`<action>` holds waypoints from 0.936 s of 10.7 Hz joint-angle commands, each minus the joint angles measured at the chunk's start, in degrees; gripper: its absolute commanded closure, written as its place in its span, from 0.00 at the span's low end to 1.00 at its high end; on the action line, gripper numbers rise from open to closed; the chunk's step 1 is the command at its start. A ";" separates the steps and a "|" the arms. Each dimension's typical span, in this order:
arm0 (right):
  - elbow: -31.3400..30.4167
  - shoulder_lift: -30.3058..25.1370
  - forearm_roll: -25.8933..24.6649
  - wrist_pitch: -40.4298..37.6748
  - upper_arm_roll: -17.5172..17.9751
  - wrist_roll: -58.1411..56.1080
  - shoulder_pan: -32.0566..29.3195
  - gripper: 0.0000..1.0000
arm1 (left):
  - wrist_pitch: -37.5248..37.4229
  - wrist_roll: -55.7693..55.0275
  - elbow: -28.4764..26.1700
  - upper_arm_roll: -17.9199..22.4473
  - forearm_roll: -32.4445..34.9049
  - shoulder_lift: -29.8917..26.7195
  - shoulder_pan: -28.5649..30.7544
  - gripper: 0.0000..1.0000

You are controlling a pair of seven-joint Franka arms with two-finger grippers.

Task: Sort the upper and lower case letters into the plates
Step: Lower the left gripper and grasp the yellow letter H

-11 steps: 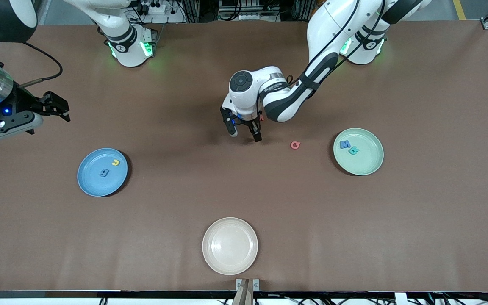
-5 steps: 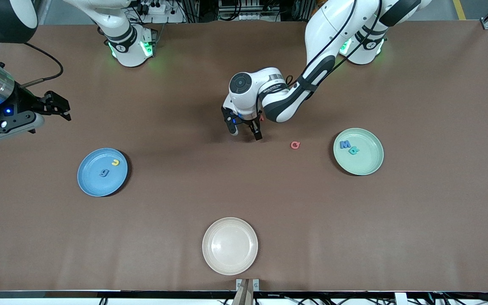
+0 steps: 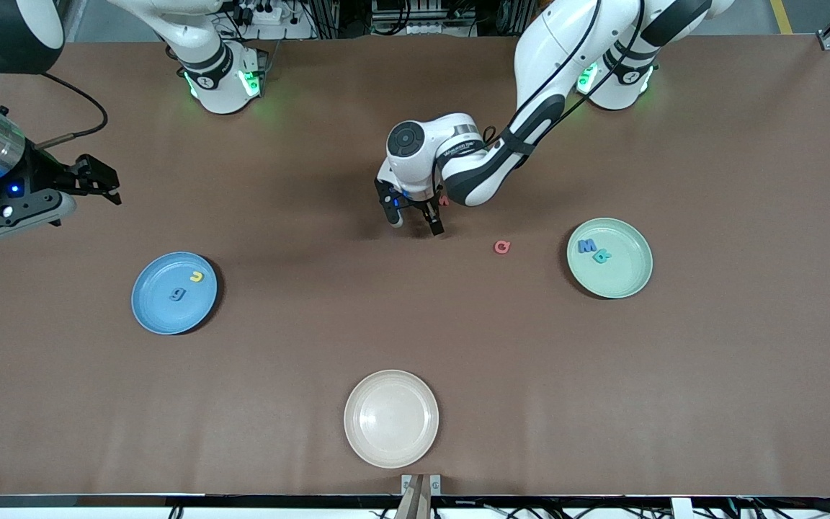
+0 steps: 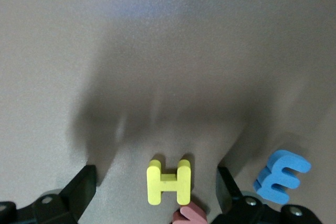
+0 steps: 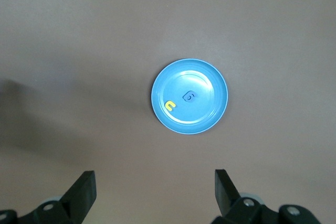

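I should close my left gripper, as its fingers reach down on both sides of the yellow H in the left wrist view and would hold it.
My left gripper (image 3: 415, 225) is open, low over the table's middle, its fingers on either side of a yellow H (image 4: 168, 181). A red letter (image 4: 190, 215) touches the H and a blue E (image 4: 282, 176) lies beside one finger. Another red letter (image 3: 502, 247) lies between the gripper and the mint green plate (image 3: 627, 277), which holds a blue M (image 3: 587, 246) and a teal letter (image 3: 602, 256). The blue plate (image 3: 163, 310) holds a yellow letter (image 3: 197, 277) and a blue letter (image 3: 179, 293). My right gripper (image 3: 98, 186) waits open, high near the right arm's end; its view shows the blue plate (image 5: 210, 111).
A cream-white plate (image 3: 390, 418) sits near the table edge closest to the front camera. The robot bases (image 3: 220, 79) stand along the farthest edge.
My left gripper has shifted slightly away from the front camera and lower around the letters. The right arm has not moved.
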 commanded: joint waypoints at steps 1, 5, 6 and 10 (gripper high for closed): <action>-0.33 -0.37 -0.59 -0.51 1.28 0.47 -1.39 0.00 | 0.40 -0.78 -0.10 0.06 -0.75 0.20 -0.29 0.00; 0.11 -0.46 -0.15 -0.34 0.85 0.21 -1.74 0.00 | 0.22 -0.95 -0.27 0.06 -0.75 0.20 -0.38 0.25; 0.37 -0.55 -0.15 -0.34 0.32 0.38 -2.18 0.00 | 0.13 -0.95 -0.27 0.06 -0.75 0.20 -0.38 0.28; 1.25 -0.55 -0.06 0.28 -2.14 1.08 -2.27 0.00 | 0.04 -1.04 -0.19 0.06 -0.75 0.20 -0.38 0.65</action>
